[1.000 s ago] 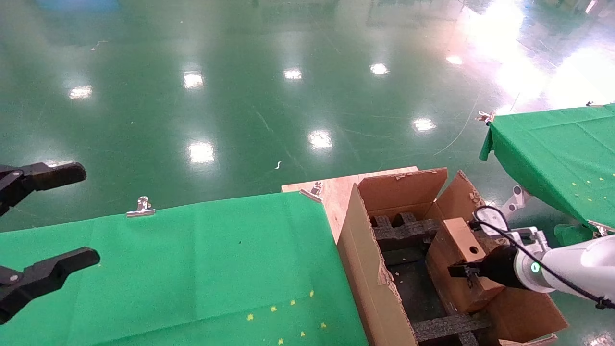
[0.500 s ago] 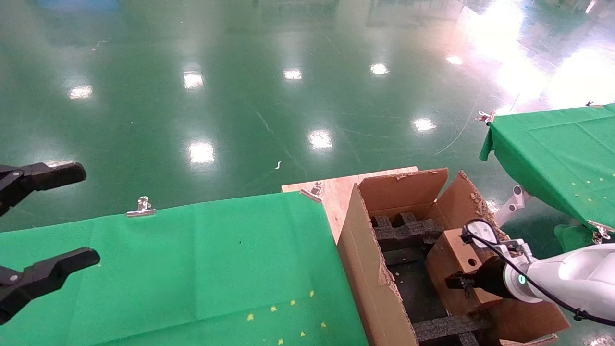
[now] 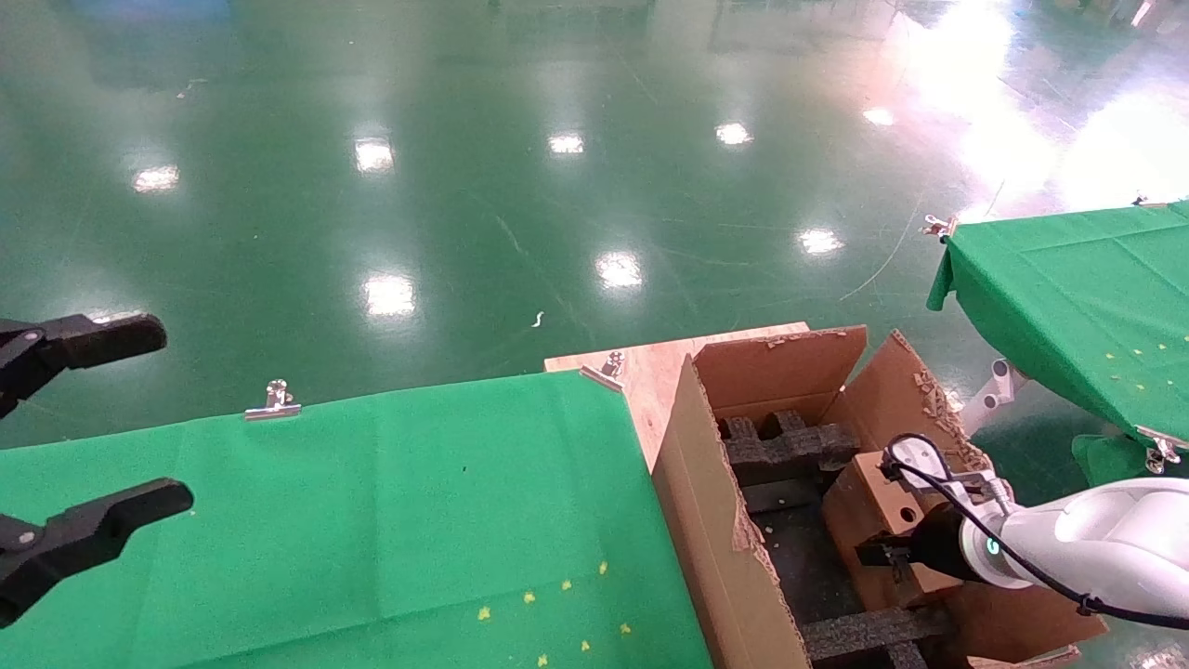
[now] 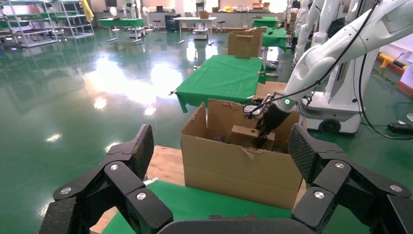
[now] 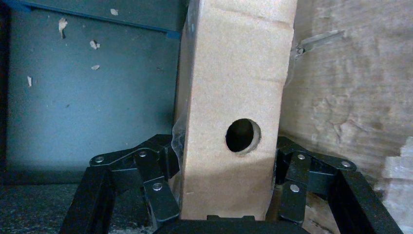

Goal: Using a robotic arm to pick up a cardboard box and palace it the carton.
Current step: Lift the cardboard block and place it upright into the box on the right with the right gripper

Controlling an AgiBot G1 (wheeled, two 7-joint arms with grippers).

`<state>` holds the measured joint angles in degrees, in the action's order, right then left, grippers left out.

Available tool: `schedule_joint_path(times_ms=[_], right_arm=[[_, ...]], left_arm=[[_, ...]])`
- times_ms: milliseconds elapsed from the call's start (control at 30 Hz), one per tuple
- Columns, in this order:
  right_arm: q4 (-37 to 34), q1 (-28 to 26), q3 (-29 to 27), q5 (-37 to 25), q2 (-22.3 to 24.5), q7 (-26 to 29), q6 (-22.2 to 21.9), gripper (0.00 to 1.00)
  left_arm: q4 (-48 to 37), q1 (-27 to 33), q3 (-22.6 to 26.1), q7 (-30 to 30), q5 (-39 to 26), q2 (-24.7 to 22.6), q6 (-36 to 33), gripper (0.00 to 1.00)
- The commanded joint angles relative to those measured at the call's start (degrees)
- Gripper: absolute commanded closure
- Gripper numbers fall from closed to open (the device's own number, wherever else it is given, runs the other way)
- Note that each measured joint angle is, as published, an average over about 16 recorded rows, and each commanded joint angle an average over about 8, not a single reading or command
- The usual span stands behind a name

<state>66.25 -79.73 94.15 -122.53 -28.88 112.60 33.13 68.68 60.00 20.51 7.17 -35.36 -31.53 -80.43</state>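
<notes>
The small box (image 3: pixel 838 553) is inside the carton (image 3: pixel 706 502) but still higher than where it will come to rest, so the cardboard box would drop the last bit if my right gripper let go of it right now.
The small brown cardboard box (image 3: pixel 878 516) with a round hole sits low inside the big carton (image 3: pixel 706 502), against its right wall. My right gripper (image 3: pixel 896 556), on the white robotic arm (image 3: pixel 1087 544), is shut on the box. In the right wrist view the fingers (image 5: pixel 160 173) press both sides of the box (image 5: pixel 229 97). The left wrist view shows the carton (image 4: pixel 234 163), the box (image 4: pixel 246 132) and the right arm (image 4: pixel 321 53) from afar. My left gripper (image 3: pixel 88 427) hangs open and empty at the far left, over the green table's edge.
Black foam inserts (image 3: pixel 785 446) line the carton's floor, with another strip (image 3: pixel 868 632) near the front. A green-clothed table (image 3: pixel 353 520) lies left of the carton, on a wooden board (image 3: pixel 650 367). A second green table (image 3: pixel 1077 297) stands at the right.
My right gripper has moved down and a little toward the carton's left with the box, sinking it deeper into the carton. The left gripper has not moved.
</notes>
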Motion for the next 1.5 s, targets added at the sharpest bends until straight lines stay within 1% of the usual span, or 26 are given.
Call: schedule_joint_path(times_ms=[33,233,267,567,1133,1300,1500], right_arm=[[-0.6,0.1,0.2,0.7,-0.3,-0.8,-0.3,0.84],[-1.1,0.4,0.4,1.4,-0.7,-2.0,-0.6,0.09],[-1.2,0.4,0.4,1.5,-0.7,-2.1,-0.7,0.0],[-0.9,0.0,0.3,1.3,-0.5,-2.1,-0.6,0.0],[1.1,-2.8,-0.8,-0.5,0.7,-2.0,0.4,0.0],[3.3,-5.1,-1.9,-0.6,1.6,-2.4,0.6,0.0],[8.2,-10.4,-4.1,0.0,3.3,-4.4,1.7,0.0]], left_arm=[[0.0,0.0,0.0,0.0,0.0,0.0,0.0,0.0],[0.0,0.0,0.0,0.0,0.0,0.0,0.0,0.0],[0.0,0.0,0.0,0.0,0.0,0.0,0.0,0.0],[0.0,0.0,0.0,0.0,0.0,0.0,0.0,0.0],[0.0,0.0,0.0,0.0,0.0,0.0,0.0,0.0],[0.0,0.0,0.0,0.0,0.0,0.0,0.0,0.0],[0.0,0.0,0.0,0.0,0.0,0.0,0.0,0.0]])
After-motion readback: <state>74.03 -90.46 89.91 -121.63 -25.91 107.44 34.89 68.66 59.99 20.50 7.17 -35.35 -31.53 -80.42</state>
